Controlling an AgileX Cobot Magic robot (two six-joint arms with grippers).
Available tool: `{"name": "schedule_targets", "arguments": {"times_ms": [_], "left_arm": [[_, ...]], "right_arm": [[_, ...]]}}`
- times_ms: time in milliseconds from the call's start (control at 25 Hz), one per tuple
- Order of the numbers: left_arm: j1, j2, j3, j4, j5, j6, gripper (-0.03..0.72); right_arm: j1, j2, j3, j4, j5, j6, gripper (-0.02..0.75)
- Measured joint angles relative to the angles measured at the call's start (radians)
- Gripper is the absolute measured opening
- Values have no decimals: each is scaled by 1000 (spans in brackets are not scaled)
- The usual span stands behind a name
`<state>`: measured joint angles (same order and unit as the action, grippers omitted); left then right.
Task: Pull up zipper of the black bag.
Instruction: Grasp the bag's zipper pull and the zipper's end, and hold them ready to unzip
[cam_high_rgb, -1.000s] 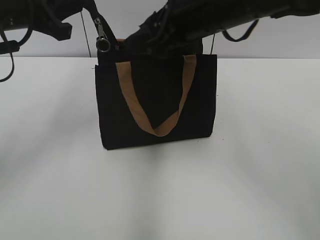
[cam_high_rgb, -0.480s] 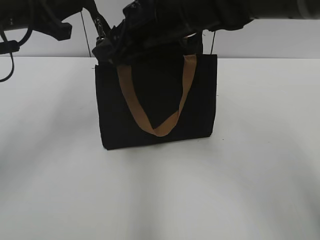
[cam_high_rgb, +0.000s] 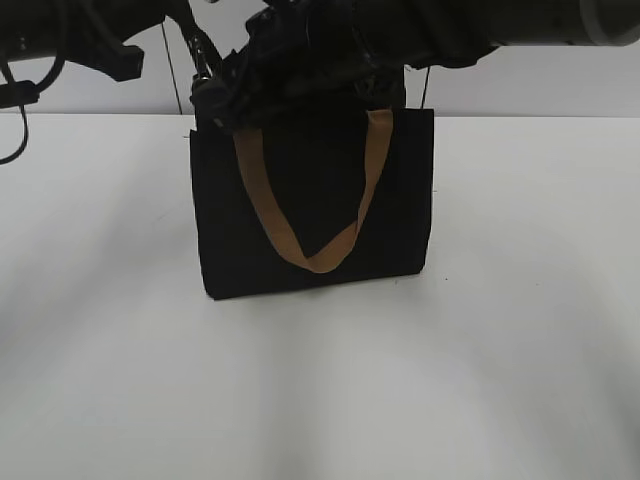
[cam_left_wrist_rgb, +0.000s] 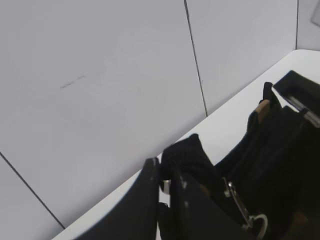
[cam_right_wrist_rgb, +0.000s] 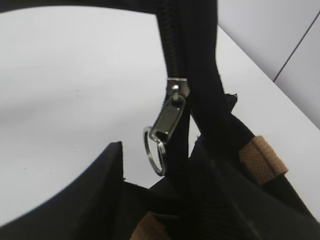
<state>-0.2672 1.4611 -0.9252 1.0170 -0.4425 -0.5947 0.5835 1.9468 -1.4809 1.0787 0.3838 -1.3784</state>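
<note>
The right gripper grips the silver zipper (cam_right_wrist_rgb: 167, 122) by its round ring (cam_right_wrist_rgb: 155, 152) next, to pull the bag's zipper up.
The black bag (cam_high_rgb: 310, 200) stands upright on the white table, its tan strap (cam_high_rgb: 312, 258) hanging down the front. My left gripper (cam_left_wrist_rgb: 165, 167) is shut on the black fabric end of the zip line and holds it up above the bag's top left corner (cam_high_rgb: 192, 25). The silver zipper (cam_right_wrist_rgb: 167, 122) with its round ring hangs on that raised zip line; it also shows in the left wrist view (cam_left_wrist_rgb: 241, 204). My right gripper (cam_high_rgb: 225, 92) reaches across the bag top to the left. It is open (cam_right_wrist_rgb: 155, 180), with the zipper just ahead of its jaws and untouched.
The white table (cam_high_rgb: 500, 350) stretches all around the bag. A pale panelled wall (cam_left_wrist_rgb: 125, 75) stands close behind it. The right black arm crosses above the bag's top edge; the left one stays off to the bag's left.
My right gripper has moved left along the bag top to the raised zip line and now hides the zipper ring in the exterior view. The left gripper and the bag have stayed put.
</note>
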Motion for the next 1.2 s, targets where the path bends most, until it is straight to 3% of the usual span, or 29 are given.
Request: {"name": "schedule_targets", "arguments": {"times_ms": [160, 480, 680, 920, 1200], "left_arm": [[0, 0, 0, 0, 0, 0, 17], [0, 0, 0, 0, 0, 0, 17], [0, 0, 0, 0, 0, 0, 17], [0, 0, 0, 0, 0, 0, 17], [0, 0, 0, 0, 5, 0, 17]], "right_arm": [[1, 0, 0, 1, 10, 11, 255], [1, 0, 0, 1, 36, 31, 203], [1, 0, 0, 1, 37, 45, 84], [1, 0, 0, 0, 36, 58, -1], [1, -31, 0, -60, 55, 117, -10]]}}
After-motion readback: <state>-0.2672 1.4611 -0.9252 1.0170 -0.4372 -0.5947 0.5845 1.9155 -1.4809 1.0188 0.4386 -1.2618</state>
